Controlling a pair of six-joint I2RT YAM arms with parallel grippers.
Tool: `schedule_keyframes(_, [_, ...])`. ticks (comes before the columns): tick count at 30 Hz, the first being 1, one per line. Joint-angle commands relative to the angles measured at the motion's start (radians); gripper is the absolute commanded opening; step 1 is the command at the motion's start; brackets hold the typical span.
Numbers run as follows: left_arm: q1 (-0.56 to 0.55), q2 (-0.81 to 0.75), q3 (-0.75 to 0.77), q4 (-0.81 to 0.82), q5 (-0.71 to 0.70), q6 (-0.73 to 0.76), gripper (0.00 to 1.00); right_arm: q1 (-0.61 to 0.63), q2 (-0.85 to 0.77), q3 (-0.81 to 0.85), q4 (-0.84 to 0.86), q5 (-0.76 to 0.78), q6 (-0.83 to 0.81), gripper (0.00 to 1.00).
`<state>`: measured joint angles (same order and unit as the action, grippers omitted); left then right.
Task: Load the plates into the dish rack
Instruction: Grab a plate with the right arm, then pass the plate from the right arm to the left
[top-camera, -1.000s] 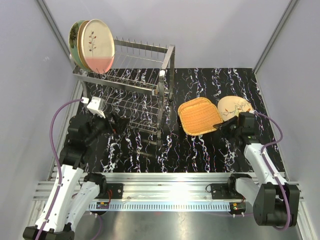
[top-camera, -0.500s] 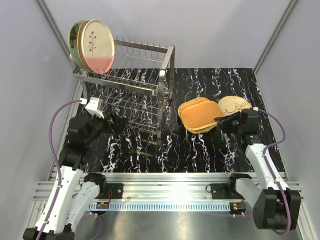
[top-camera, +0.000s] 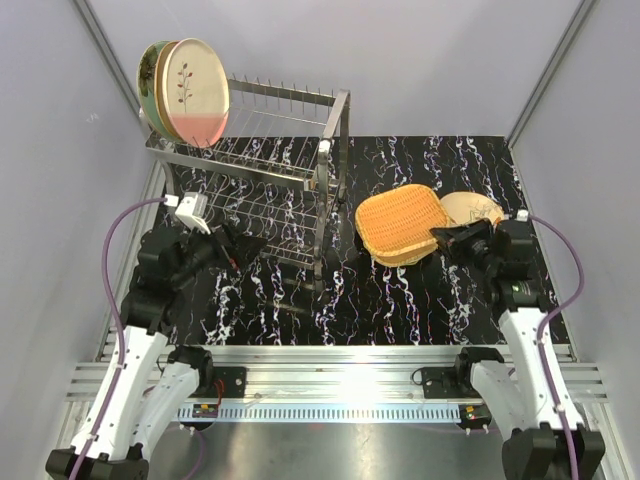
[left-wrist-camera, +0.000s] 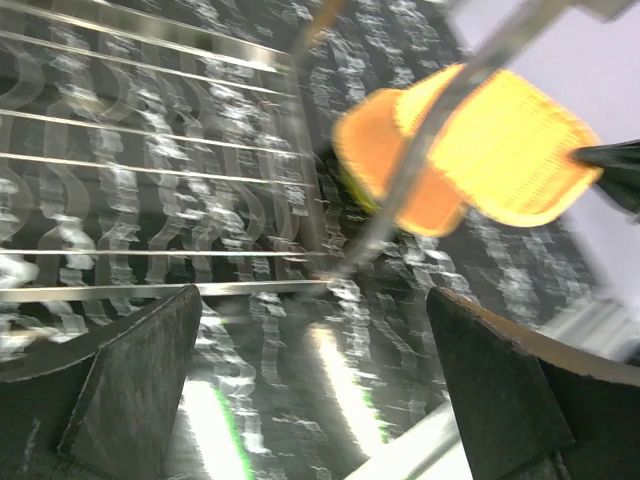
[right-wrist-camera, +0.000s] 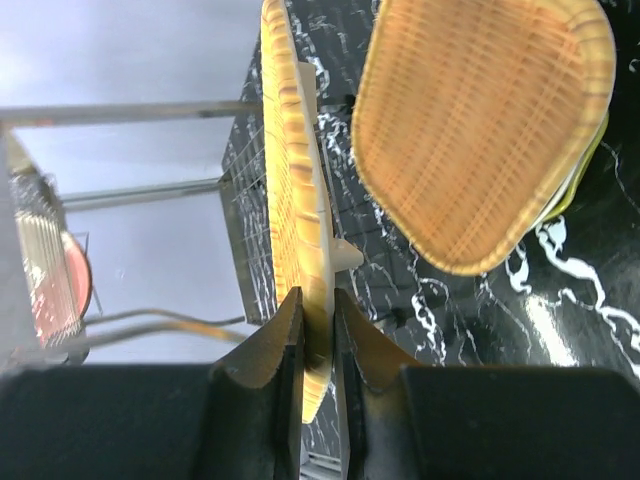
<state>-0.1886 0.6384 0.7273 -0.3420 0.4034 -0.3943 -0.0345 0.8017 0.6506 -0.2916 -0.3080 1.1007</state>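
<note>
I will next pinch the orange wicker plate's rim with my left gripper, opposite my right gripper. The plate's other edge then stays free to go into the rack (top-camera: 262, 165) (left-wrist-camera: 150, 180).
My right gripper (top-camera: 452, 238) (right-wrist-camera: 318, 335) is shut on the rim of an orange wicker plate (top-camera: 400, 218) (right-wrist-camera: 292, 180), which is tilted up off the pile and shows edge-on in the right wrist view. A second wicker plate (right-wrist-camera: 480, 130) (top-camera: 392, 258) lies flat under it on a lime-rimmed plate (right-wrist-camera: 583, 165). A beige plate (top-camera: 474, 206) sits beside them. The dish rack (top-camera: 262, 165) (left-wrist-camera: 150, 180) holds a cream-and-pink plate (top-camera: 195, 92) and a green one (top-camera: 148, 80) at its top left. My left gripper (top-camera: 240, 246) (left-wrist-camera: 315, 390) is open and empty beside the rack's lower tier.
The black marbled mat (top-camera: 400, 300) covers the table. A metal rail (top-camera: 340, 365) runs along the near edge. White walls close in both sides, and the rack's tall end post (top-camera: 332, 150) stands between my two arms.
The right gripper has raised the top wicker plate by its right rim, tilting it up off the one below, while moving nearly straight up. The left arm barely moved.
</note>
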Motion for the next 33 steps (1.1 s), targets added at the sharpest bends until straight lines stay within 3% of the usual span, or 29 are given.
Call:
schedule_keyframes(1, [-0.003, 0.020, 0.001, 0.109, 0.182, -0.194, 0.99, 0.002, -0.119, 0.101, -0.059, -0.060, -0.033, 0.00])
schedule_keyframes(4, [-0.005, 0.037, -0.060, 0.284, 0.338, -0.351, 0.99, 0.002, -0.212, 0.110, -0.164, -0.065, -0.088, 0.00])
schedule_keyframes(8, [-0.029, 0.033, -0.091, 0.307, 0.351, -0.434, 0.99, 0.002, -0.341, 0.067, -0.234, -0.105, -0.061, 0.00])
schedule_keyframes(15, [-0.172, 0.027, -0.115, 0.262, 0.236, -0.463, 0.99, 0.002, -0.524, 0.083, -0.421, -0.198, -0.052, 0.00])
schedule_keyframes(25, [-0.480, 0.159, -0.174, 0.442, 0.016, -0.575, 0.99, 0.002, -0.611, 0.075, -0.412, -0.378, -0.058, 0.00])
schedule_keyframes(33, [-0.586, 0.317, -0.170, 0.623, -0.072, -0.653, 0.97, 0.002, -0.687, 0.006, -0.356, -0.477, -0.035, 0.00])
